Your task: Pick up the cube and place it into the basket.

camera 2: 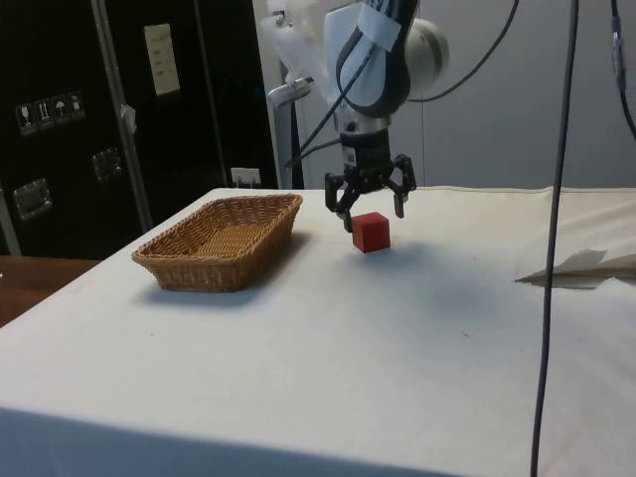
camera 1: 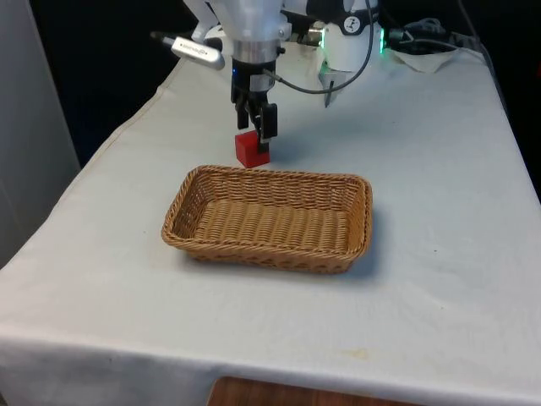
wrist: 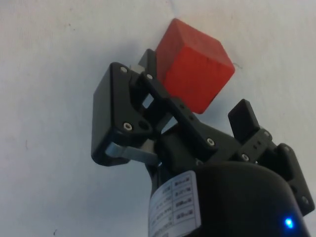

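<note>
Next, my gripper grabs the cube (camera 1: 252, 150) by two of its opposite sides to get it into the basket.
A red cube (camera 1: 252, 150) (camera 2: 371, 232) rests on the white cloth just behind the far long side of a wicker basket (camera 1: 269, 177) (camera 2: 221, 260). My gripper (camera 1: 256, 127) (camera 2: 369, 211) hovers right over the cube, open, its fingers (camera 2: 340, 211) spread wider than the cube and ending near its top. In the wrist view the cube (wrist: 195, 69) lies between the two black fingers (wrist: 118, 113) of the gripper (wrist: 195, 85), closer to one finger than to the other. The basket holds nothing.
Crumpled white paper (camera 2: 581, 266) lies on the cloth at the side view's right. A black cable (camera 2: 556, 199) hangs down in front of it. A white folded piece (camera 1: 336, 74) and cables (camera 1: 423, 38) sit at the table's far end near the robot's base.
</note>
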`<state>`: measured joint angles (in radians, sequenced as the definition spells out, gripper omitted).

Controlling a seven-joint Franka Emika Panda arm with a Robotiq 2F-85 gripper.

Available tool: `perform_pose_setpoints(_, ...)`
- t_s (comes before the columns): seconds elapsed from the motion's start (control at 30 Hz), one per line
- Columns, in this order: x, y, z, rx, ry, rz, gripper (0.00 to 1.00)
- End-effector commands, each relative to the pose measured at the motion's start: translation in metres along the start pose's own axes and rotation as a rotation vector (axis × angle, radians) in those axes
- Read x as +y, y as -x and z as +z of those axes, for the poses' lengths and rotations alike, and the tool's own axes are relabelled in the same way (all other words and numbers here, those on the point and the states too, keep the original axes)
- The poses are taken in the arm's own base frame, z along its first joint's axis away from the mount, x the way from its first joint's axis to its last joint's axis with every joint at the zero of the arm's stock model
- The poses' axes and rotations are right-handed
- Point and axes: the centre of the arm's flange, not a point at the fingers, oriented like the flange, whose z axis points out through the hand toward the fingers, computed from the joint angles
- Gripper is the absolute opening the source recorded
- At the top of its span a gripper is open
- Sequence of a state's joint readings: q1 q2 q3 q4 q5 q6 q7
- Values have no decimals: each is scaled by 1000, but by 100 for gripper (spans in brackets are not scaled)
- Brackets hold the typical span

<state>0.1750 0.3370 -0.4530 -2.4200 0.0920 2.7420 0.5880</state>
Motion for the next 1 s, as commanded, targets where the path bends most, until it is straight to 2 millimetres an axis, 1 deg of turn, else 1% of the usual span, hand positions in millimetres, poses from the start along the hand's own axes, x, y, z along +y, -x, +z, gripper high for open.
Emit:
perform_pose_setpoints(0.0,-2,2,0,6,-24,4,100)
perform_pose_setpoints(0.07,0,0,2,6,-2,2,100)
perform_pose_setpoints(0.1,-3,3,2,10,-26,5,100)
perform_pose_setpoints(0.33,-4,4,11,29,-37,17,100)
perform_pose_setpoints(0.37,-2,1,13,30,-13,16,100)
perform_pose_setpoints(0.4,-4,4,13,32,-35,19,100)
perform_pose_setpoints(0.87,-2,2,16,38,-17,20,100)
perform_pose_setpoints(0.93,-2,2,16,38,-16,20,81)
perform_pose_setpoints(0.97,-2,2,16,38,-16,20,69)
